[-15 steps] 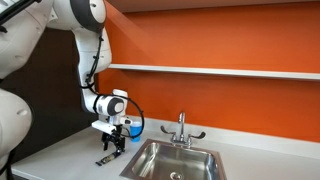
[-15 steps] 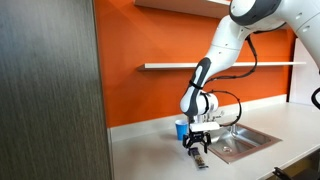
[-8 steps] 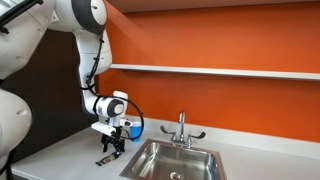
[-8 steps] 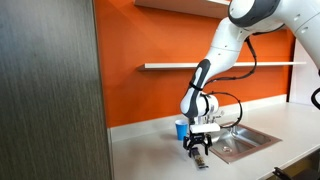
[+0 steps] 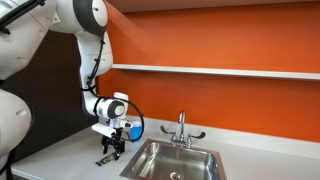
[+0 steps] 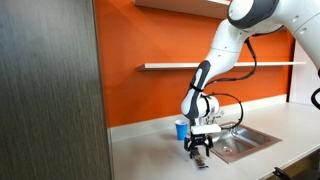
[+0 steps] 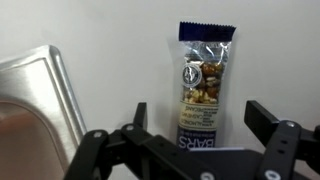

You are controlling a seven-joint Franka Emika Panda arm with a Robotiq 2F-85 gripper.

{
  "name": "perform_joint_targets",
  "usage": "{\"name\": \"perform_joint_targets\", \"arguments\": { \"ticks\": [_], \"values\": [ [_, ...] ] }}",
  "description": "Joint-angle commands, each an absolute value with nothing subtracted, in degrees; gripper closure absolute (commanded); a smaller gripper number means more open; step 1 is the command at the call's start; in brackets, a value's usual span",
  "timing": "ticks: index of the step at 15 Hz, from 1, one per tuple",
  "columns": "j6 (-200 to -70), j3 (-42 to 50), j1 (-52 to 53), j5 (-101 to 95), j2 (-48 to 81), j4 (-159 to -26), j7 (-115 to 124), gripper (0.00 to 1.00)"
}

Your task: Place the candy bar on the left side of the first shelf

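Observation:
My gripper should close on the candy bar now. The candy bar has its near end (image 5: pixel 110 156) between my open fingers.
The candy bar (image 7: pixel 203 85), a slim clear wrapper with nuts inside and a dark blue end, lies flat on the white countertop. It also shows as a small dark strip in both exterior views (image 5: pixel 103 160) (image 6: pixel 201 162). My gripper (image 7: pixel 197 118) is open and hangs just above it, with the bar's near end between the two fingers (image 7: pixel 270 120). The fingers do not touch it. In an exterior view the gripper (image 5: pixel 111 148) points down at the counter. The first shelf (image 5: pixel 220 71) (image 6: pixel 220 66) is a thin white ledge on the orange wall, well above.
A steel sink (image 5: pixel 178 161) (image 6: pixel 240 141) with a faucet (image 5: pixel 181 128) lies beside the bar; its rim shows in the wrist view (image 7: pixel 40 95). A small blue cup (image 6: pixel 181 130) stands behind the gripper. A tall dark cabinet (image 6: pixel 50 90) borders the counter.
The gripper has dropped very slightly toward the bar. The bar has not moved.

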State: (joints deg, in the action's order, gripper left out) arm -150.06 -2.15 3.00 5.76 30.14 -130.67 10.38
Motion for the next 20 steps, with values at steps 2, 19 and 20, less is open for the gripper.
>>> {"name": "perform_joint_targets", "arguments": {
  "ticks": [2,19,20],
  "values": [
    [-149.7,-2.6,2.0,7.2,30.7,-129.9,8.8,0.0],
    [-150.1,-2.8,1.7,8.5,31.2,-129.9,8.7,0.71],
    [-150.1,-2.8,1.5,8.5,31.2,-129.9,8.7,0.77]
  ]
}}
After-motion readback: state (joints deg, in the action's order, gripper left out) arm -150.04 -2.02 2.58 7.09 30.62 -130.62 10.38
